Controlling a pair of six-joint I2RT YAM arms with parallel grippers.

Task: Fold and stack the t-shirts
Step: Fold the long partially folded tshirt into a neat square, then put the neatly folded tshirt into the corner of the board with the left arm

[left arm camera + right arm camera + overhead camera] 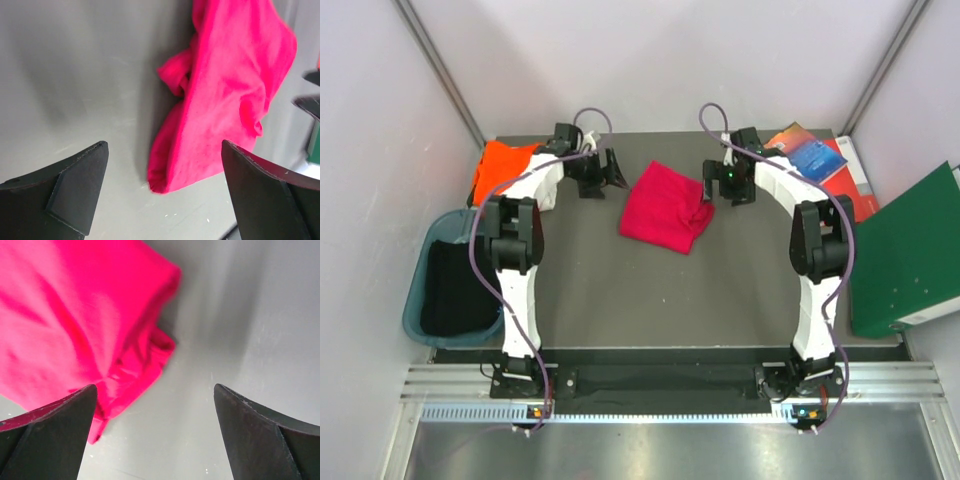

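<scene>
I need to grip the orange t-shirt next with my left gripper by its edge facing the red shirt (533, 153), so that I can pull it inward for stacking.
The crimson-red t-shirt (667, 207) lies folded into a rough square at the far middle of the table. It also shows in the left wrist view (225, 90) and in the right wrist view (80, 320). The orange t-shirt (500, 168) lies bunched at the table's far left edge. My left gripper (610, 172) is open and empty just left of the red shirt, apart from it. My right gripper (712, 182) is open and empty at the red shirt's right edge.
A blue bin (445, 280) with dark cloth inside stands left of the table. Red and blue books (825, 165) lie at the far right corner. A large green binder (910, 255) leans at the right edge.
</scene>
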